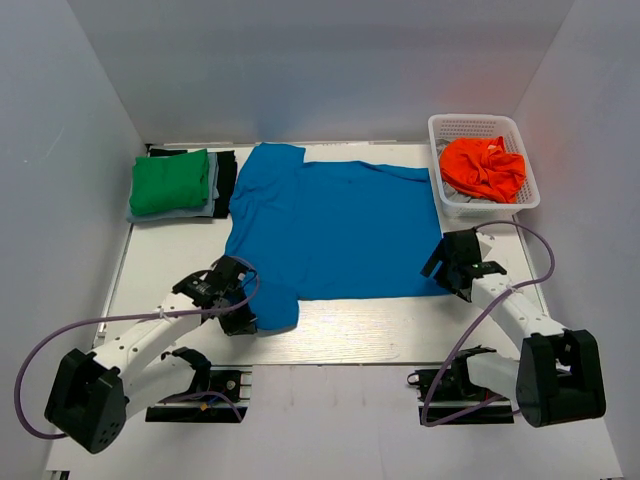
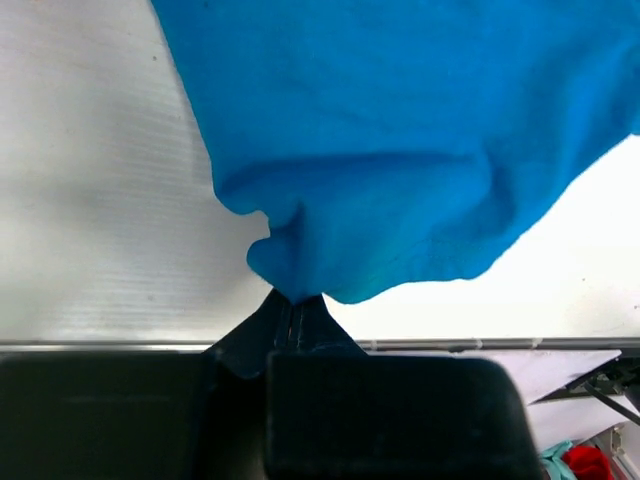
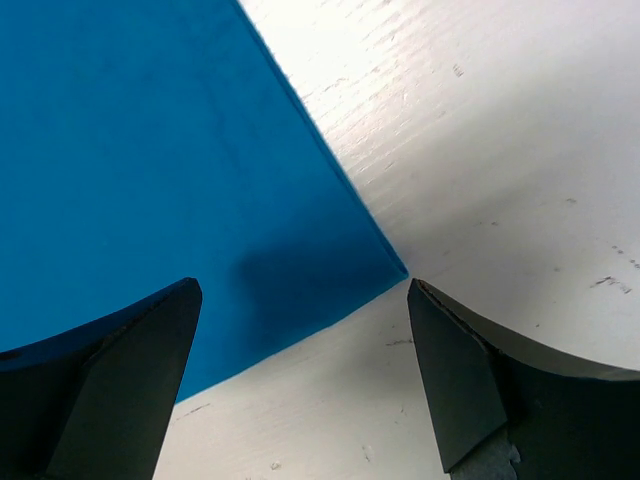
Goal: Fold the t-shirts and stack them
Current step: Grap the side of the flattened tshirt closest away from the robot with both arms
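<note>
My right gripper grabs the near corner of the blue t-shirt next, across from the held sleeve, to fold the t-shirt's near side over.
The bright blue t-shirt (image 1: 335, 225) lies spread across the middle of the table. My left gripper (image 1: 240, 300) is shut on its near left sleeve; the left wrist view shows the blue cloth (image 2: 400, 170) pinched at my fingertips (image 2: 295, 305). My right gripper (image 1: 452, 272) is open, low over the shirt's near right corner (image 3: 385, 268), with nothing between its fingers (image 3: 150, 350). A folded green t-shirt (image 1: 170, 182) tops a stack of darker ones at the far left. An orange t-shirt (image 1: 485, 167) is bundled in the basket.
The white mesh basket (image 1: 450, 128) stands at the far right. White walls close in the table (image 1: 340, 330) on three sides. Both arms' purple cables (image 1: 40, 340) loop beside the bases at the near edge.
</note>
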Available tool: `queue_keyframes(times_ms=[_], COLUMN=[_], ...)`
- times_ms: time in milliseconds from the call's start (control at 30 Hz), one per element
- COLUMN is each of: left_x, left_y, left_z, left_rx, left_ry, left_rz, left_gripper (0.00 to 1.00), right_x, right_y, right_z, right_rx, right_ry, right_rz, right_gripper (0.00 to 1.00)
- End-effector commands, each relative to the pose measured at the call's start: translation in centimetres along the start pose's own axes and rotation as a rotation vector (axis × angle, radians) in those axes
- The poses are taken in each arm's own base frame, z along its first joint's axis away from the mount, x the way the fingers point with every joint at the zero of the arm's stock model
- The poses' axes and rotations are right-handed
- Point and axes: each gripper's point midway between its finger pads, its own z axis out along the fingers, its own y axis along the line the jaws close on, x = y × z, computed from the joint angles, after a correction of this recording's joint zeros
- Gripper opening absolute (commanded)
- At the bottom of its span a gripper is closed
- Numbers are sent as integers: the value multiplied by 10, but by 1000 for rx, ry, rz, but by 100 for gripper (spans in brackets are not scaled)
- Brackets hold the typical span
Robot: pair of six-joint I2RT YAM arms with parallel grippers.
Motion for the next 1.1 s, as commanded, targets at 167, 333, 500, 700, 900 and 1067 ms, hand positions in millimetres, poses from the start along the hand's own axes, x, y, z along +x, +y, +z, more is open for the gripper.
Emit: queue_keyframes(times_ms=[167, 333, 500, 700, 900, 1067], left_x=[11, 27, 38, 37, -5, -43], left_y=[-8, 4, 14, 12, -28, -69], left_z=[-27, -36, -38, -38, -47, -59], left_rx=[-22, -45, -53, -33, 91, 198], left_ry=[101, 161, 178, 162, -3, -129], left_rz=[20, 1, -22, -29, 26, 74], left_gripper=[0, 0, 0, 0, 0, 0], right_x=[22, 34, 45, 45, 26, 8], right_y=[-12, -15, -22, -17, 3, 17], right_z=[6, 12, 10, 8, 8, 4], right_rx=[28, 45, 57, 18, -76, -103], right_ry=[78, 127, 152, 138, 87, 84], right_rz=[55, 70, 73, 88, 44, 9], right_gripper=[78, 71, 61, 33, 0, 0])
